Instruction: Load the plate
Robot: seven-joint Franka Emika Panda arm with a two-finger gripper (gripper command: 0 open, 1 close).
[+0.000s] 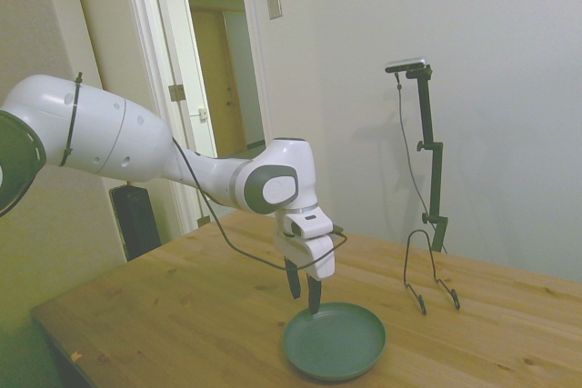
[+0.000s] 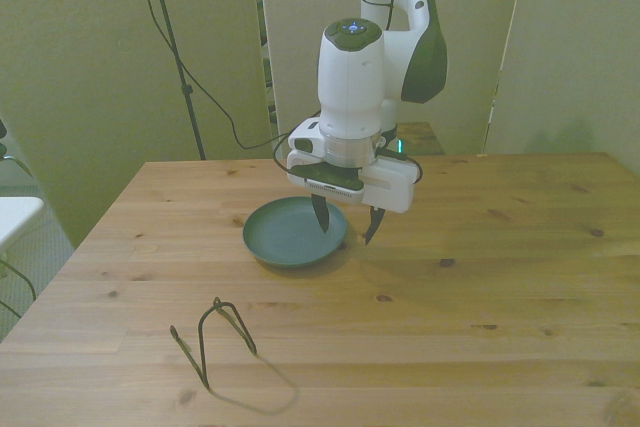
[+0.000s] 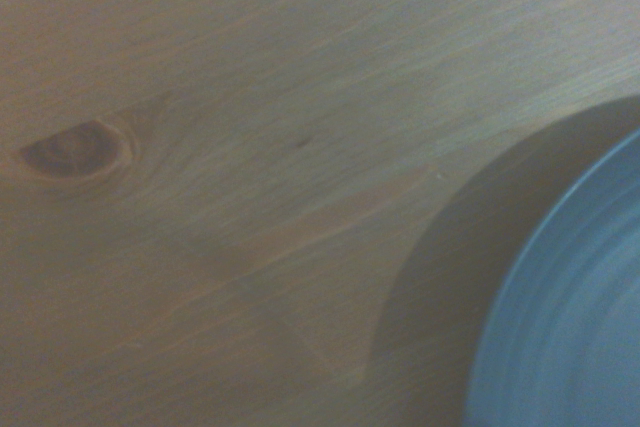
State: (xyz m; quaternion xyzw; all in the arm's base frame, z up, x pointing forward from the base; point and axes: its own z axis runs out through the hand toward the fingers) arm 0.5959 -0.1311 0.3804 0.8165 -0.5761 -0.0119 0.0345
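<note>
My gripper grabs the plate by its rim (image 2: 340, 219) next, to load the plate onto the wire rack (image 2: 215, 337).
The dark teal-green plate (image 2: 285, 237) lies flat and empty on the wooden table (image 2: 480, 277), a little toward the front view's left of centre. My gripper (image 2: 346, 224) points straight down at the plate's edge on the front view's right. It is open, with one finger (image 2: 320, 215) over the plate's inside and the other finger (image 2: 372, 227) outside the rim. In the side view the gripper (image 1: 304, 293) hangs just over the far rim of the plate (image 1: 336, 344). The wrist view shows a blurred arc of the plate (image 3: 570, 327) beside bare wood.
A thin dark wire rack (image 2: 212, 339) stands on the table nearer the front edge at the front view's left; in the side view the rack (image 1: 429, 272) is beyond the plate. A doorway (image 1: 223, 70) opens behind the arm.
</note>
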